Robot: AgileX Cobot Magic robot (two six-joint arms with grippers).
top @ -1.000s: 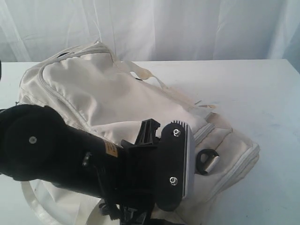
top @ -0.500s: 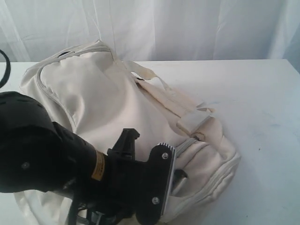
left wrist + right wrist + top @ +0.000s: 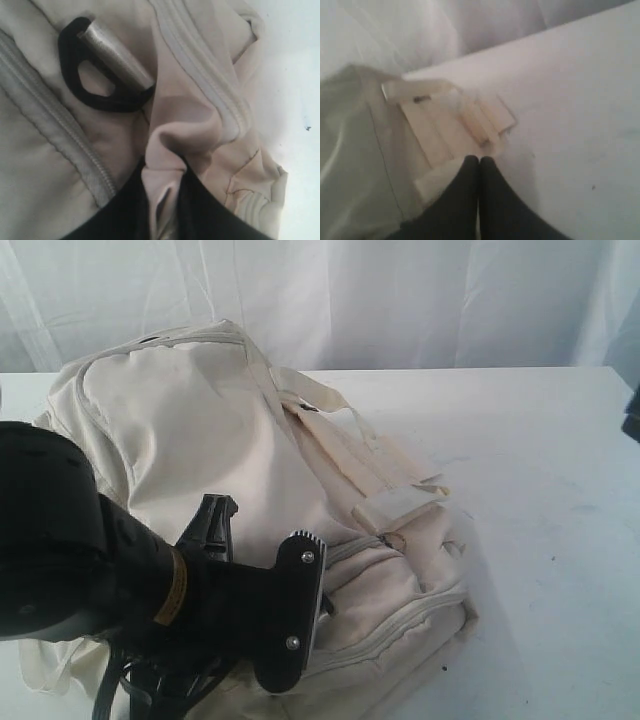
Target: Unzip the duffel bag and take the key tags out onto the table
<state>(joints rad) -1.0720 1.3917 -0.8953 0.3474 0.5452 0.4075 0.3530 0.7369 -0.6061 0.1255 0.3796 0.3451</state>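
I will next use my right gripper to grab the grey zip by its ring pull, so that I can unzip the duffel bag and reach the key tags.
The cream-white duffel bag lies bunched on the table, its strap handles draped over the top. My left gripper is shut on a fold of the bag's fabric at its near end, just below a black D-ring and beside a grey zip. In the exterior view the left arm hides its own fingers. My right gripper is shut with nothing in it, hovering above the table beside the strap handles. The key tags are hidden.
A white curtain hangs behind the table. Bare tabletop stretches to the right of the bag. A dark part of the right arm shows at the right edge of the exterior view.
The left arm has drawn back to the left with the bag's end in its grip. The bag has slid and bunched up leftward, its top rising.
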